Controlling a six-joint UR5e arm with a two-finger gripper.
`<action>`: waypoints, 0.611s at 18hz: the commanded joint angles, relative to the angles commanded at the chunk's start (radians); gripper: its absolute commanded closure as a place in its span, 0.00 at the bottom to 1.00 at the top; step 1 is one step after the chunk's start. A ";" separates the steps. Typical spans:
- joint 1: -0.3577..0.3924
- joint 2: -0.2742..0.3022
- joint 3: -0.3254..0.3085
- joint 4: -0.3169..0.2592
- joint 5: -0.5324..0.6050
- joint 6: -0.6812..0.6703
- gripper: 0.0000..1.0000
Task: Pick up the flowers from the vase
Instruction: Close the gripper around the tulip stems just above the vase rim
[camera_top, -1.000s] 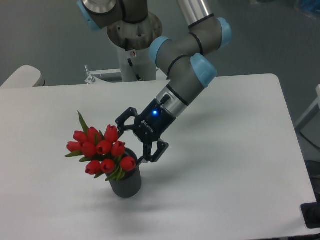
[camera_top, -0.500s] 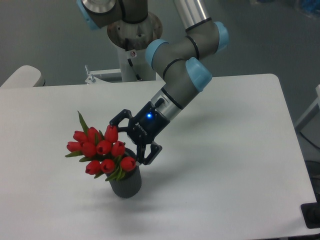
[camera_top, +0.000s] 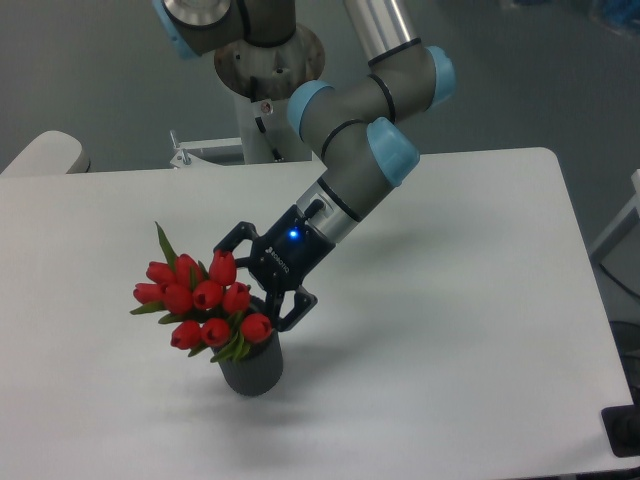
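I should grab the bunch of red tulips by its stems with my gripper next. Then I can pick the flowers (camera_top: 205, 302) out of the vase (camera_top: 252, 366).
The flowers (camera_top: 205, 302), a tight bunch of red tulip buds with green stems and one pointed green leaf, stand in the vase (camera_top: 252, 366), a small dark grey cylinder near the table's front left. My gripper (camera_top: 250, 285) reaches in from the upper right, open. One finger lies behind the top bud and the other beside the vase rim, so the right side of the bunch sits between them. The stems inside the vase are hidden.
The white table (camera_top: 450, 330) stretches to the right and front of the vase. The arm's base (camera_top: 265, 60) stands behind the table's far edge. A rounded white object (camera_top: 45, 152) sits at the far left corner.
The gripper has moved left and slightly down toward the bunch, its fingers now closer around the right-hand buds. The flowers and vase have not moved.
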 joint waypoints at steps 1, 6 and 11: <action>0.000 -0.002 0.006 0.000 0.000 0.000 0.39; 0.000 -0.008 0.021 0.000 0.002 0.000 0.58; 0.000 -0.008 0.032 0.000 0.002 0.000 0.66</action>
